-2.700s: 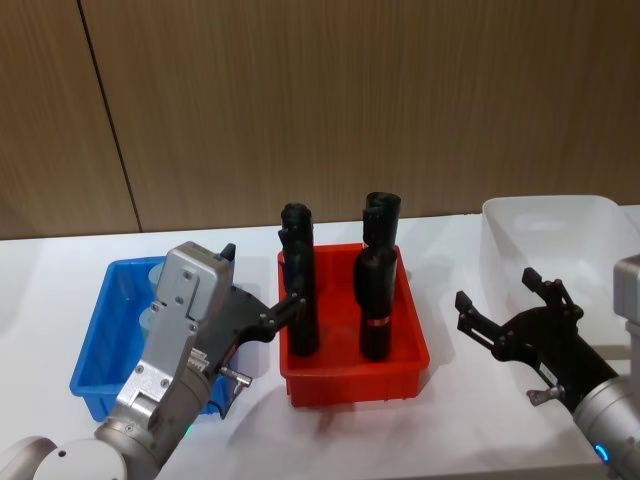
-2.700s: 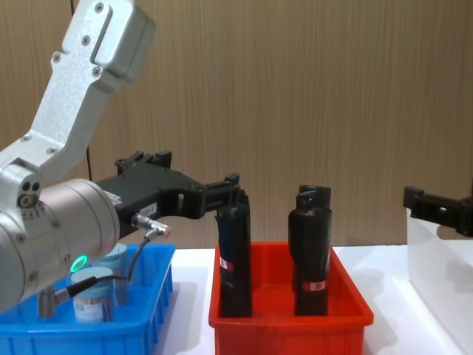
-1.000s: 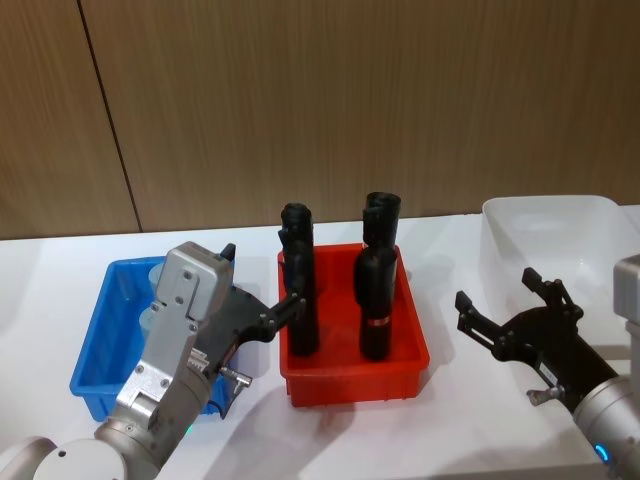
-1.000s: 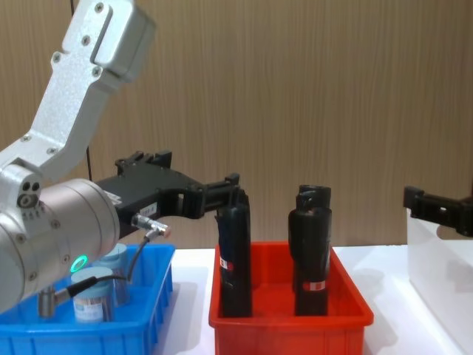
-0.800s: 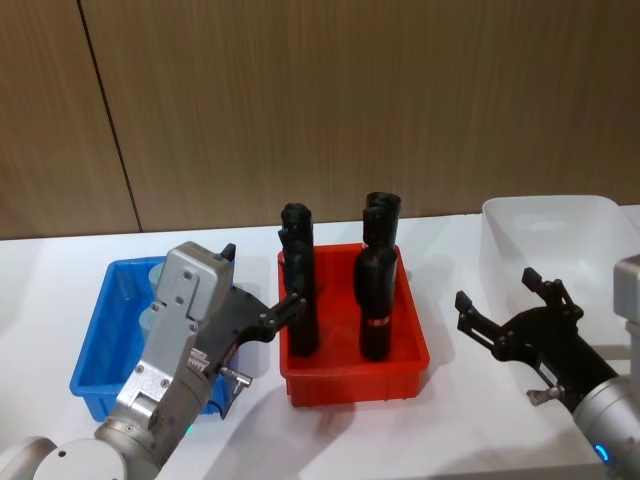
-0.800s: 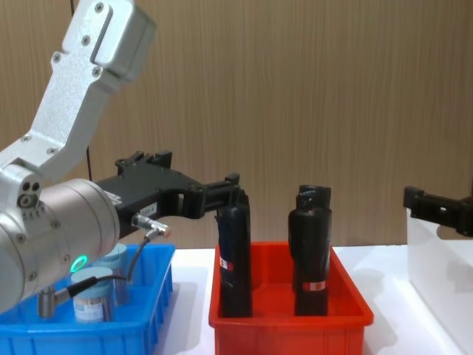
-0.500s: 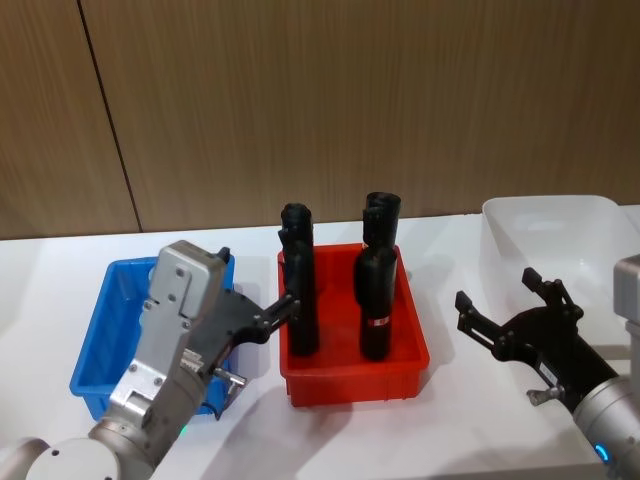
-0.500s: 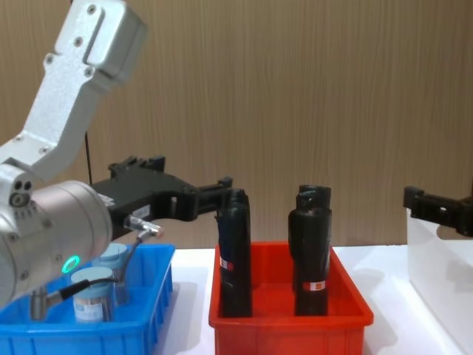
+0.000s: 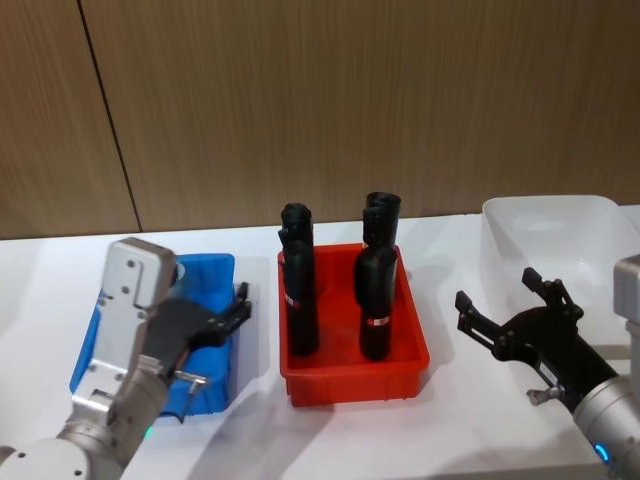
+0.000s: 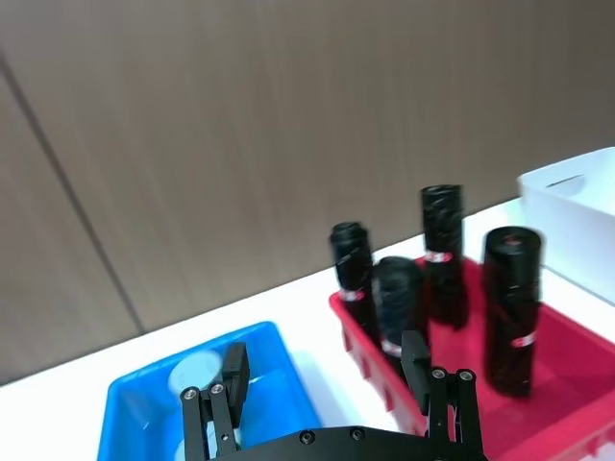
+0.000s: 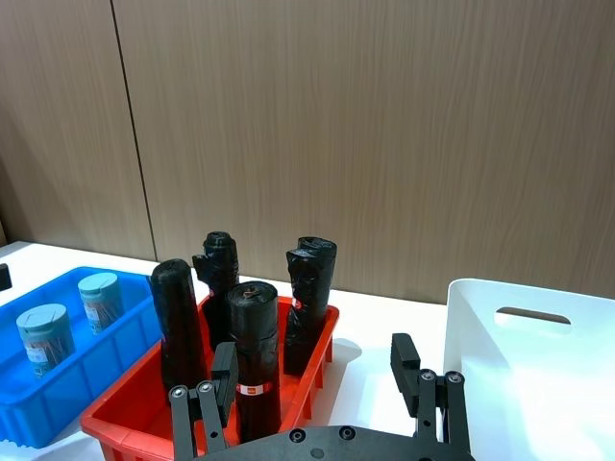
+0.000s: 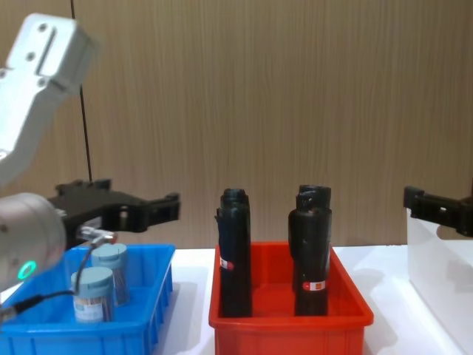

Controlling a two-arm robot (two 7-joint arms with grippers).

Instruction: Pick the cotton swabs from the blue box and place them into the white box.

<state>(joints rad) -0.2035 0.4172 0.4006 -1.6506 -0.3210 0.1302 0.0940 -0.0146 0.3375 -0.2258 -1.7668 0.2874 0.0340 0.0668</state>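
The cotton swabs need to go into the white box (image 12: 443, 277), so my left gripper next needs to grab the jar by its body just beneath the lid (image 12: 92, 296).
Two cotton swabs jars (image 12: 111, 272) (image 12: 92, 293) with pale blue lids stand upright in the blue box (image 12: 118, 329) at the table's left; the right wrist view shows the jars (image 11: 43, 334) (image 11: 99, 298) too. My left gripper (image 9: 225, 318) hovers open above the blue box (image 9: 208, 272), a little above the jars, holding nothing; its fingers (image 10: 226, 379) are spread wide. The white box (image 9: 550, 232) stands at the far right. Just in front of it and to its left, my right gripper (image 9: 495, 292) stays open and idle above the table.
A red bin (image 9: 405, 365) with several tall black tubes (image 9: 299, 290) sits between the blue box and the white box. White tabletop (image 9: 450, 420) lies in front of the red bin. A wooden wall stands behind.
My left arm has swung left, from beside the red bin's black tubes to above the blue box, still open. The right arm has not moved.
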